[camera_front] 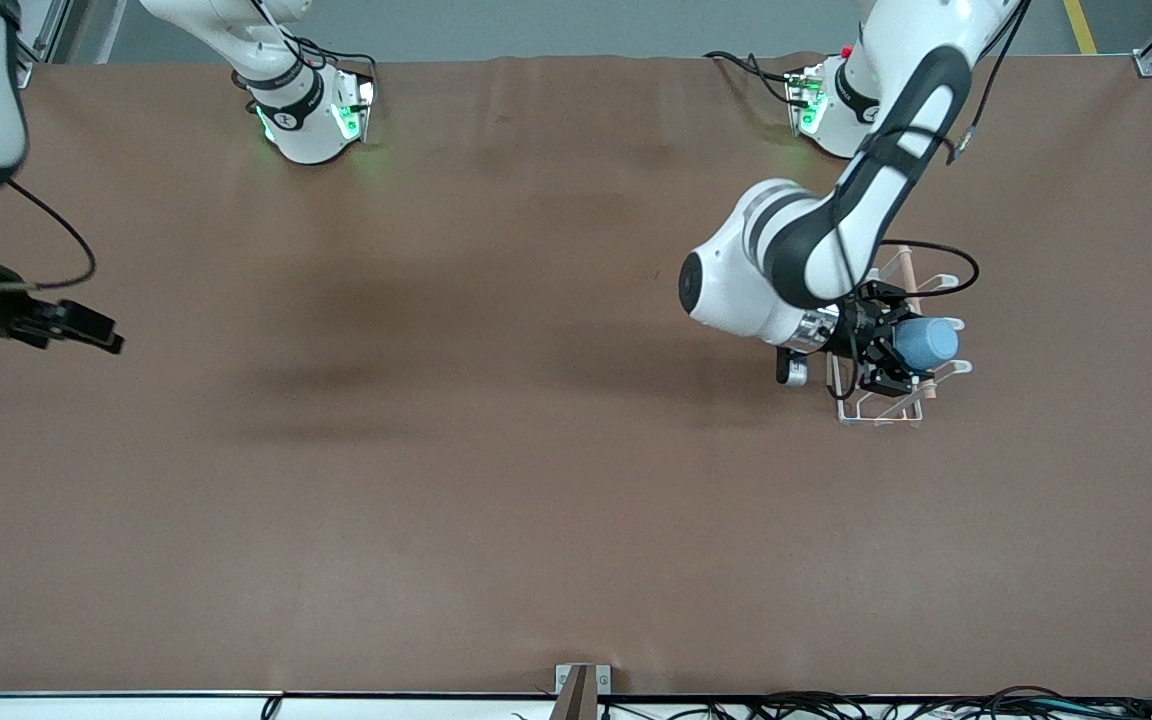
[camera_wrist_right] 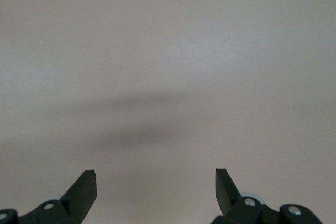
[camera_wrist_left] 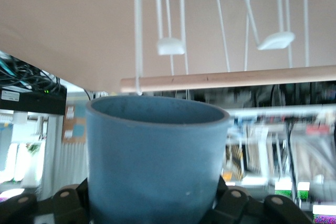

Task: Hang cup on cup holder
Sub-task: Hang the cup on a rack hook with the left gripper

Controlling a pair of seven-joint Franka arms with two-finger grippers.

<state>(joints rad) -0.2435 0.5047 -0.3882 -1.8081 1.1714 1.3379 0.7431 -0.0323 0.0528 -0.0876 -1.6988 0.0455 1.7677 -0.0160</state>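
I should hold the cup with my left gripper and lower it about 9 cm first, to the cup holder's looped wires, before letting go: the cup's rim is short of them in the left wrist view.
My left gripper is shut on the light-blue cup and holds it upside down, in the air over the cup holder. The white wire cup holder stands toward the left arm's end of the table, partly hidden by my hand. In the left wrist view the cup fills the space between the fingers, its open mouth facing the rack's wooden rod and looped prongs. My right gripper waits open and holding nothing over the right arm's end of the table; the right wrist view shows only bare cloth between its fingers.
Brown cloth covers the whole table. Both arm bases stand along the edge farthest from the front camera. A small metal bracket and cables sit at the nearest edge.
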